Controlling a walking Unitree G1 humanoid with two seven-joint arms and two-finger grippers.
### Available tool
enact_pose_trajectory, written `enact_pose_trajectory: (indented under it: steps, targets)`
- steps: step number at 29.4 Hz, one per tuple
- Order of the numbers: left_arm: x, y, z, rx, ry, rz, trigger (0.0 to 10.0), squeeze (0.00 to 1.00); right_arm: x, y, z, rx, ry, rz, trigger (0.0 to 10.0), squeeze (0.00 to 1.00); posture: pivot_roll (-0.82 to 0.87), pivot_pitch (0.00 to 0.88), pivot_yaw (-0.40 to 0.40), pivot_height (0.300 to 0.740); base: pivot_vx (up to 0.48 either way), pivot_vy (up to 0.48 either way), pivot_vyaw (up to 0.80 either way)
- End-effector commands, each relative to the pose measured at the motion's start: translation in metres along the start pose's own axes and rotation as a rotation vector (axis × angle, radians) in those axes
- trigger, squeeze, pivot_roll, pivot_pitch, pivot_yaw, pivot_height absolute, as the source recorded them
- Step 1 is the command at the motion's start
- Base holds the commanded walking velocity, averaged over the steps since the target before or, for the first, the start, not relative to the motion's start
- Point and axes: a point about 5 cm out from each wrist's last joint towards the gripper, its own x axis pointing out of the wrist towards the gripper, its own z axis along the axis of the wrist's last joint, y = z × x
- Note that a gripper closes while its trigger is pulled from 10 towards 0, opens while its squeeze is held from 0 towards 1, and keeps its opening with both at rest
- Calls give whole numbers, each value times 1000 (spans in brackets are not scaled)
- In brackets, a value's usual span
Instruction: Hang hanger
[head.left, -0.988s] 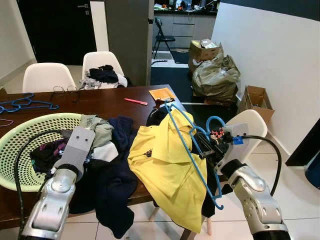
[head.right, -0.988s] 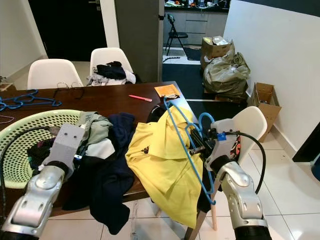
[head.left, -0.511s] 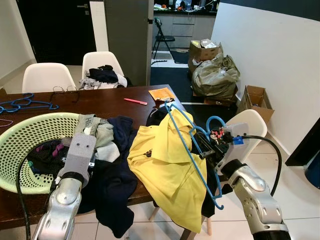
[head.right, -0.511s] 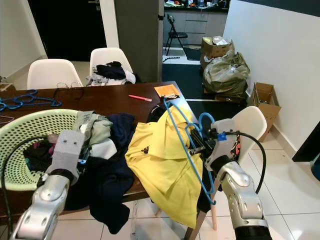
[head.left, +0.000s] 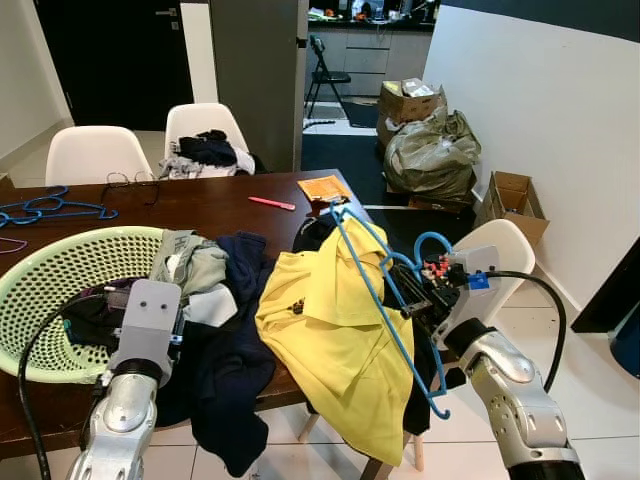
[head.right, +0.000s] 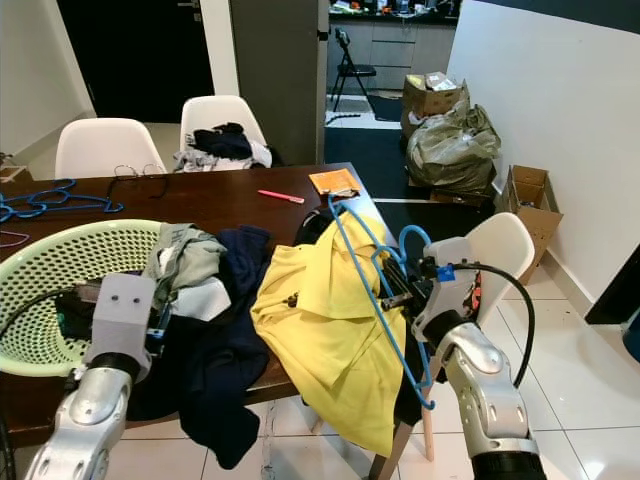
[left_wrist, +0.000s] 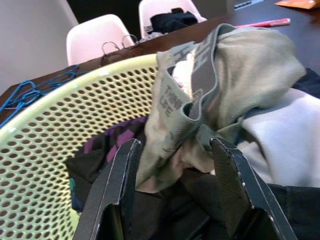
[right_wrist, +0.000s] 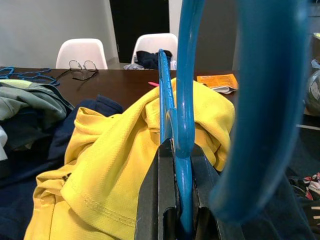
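I will next grip the grey-green garment with my left gripper by its lettered waistband (head.left: 174, 256), because the waistband stands up in a fold while the rest of the garment lies slack.
A blue hanger (head.left: 383, 300) stands tilted off the table's right end, and my right gripper (head.left: 415, 300) is shut on it near its hook. In the right wrist view the hanger (right_wrist: 184, 100) runs up between the closed fingers (right_wrist: 165, 190). A yellow polo shirt (head.left: 330, 340) lies under the hanger and hangs down off the table corner. My left gripper (left_wrist: 175, 150) is open, held low over the clothes at the rim of the green basket (head.left: 40, 265). A grey-green garment (left_wrist: 230, 75) lies just beyond its fingertips.
A navy garment (head.left: 235, 370) spills over the brown table (head.left: 200, 205). More blue hangers (head.left: 45, 208), glasses (head.left: 130, 183), a pink pen (head.left: 272, 203) and an orange paper (head.left: 323, 187) lie farther back. A white chair (head.left: 505, 250) stands behind my right arm. Boxes and a bag (head.left: 430, 150) sit by the wall.
My left arm has drawn back a little toward the table's near edge. The right gripper and the hanger have stayed in place.
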Motion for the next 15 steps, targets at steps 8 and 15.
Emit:
enact_pose_trajectory:
  steps: [8,15]
  targets:
    - [14,6,6,-23,-38,20,10000,0,-1,0,0,5,2,0,10000,0,-23,0,-70,740,0,0,0]
    - [24,-1,9,-81,-40,-4,10000,0,-2,-1,1,3,2,-4,10000,0,-37,0,-66,740,0,0,0]
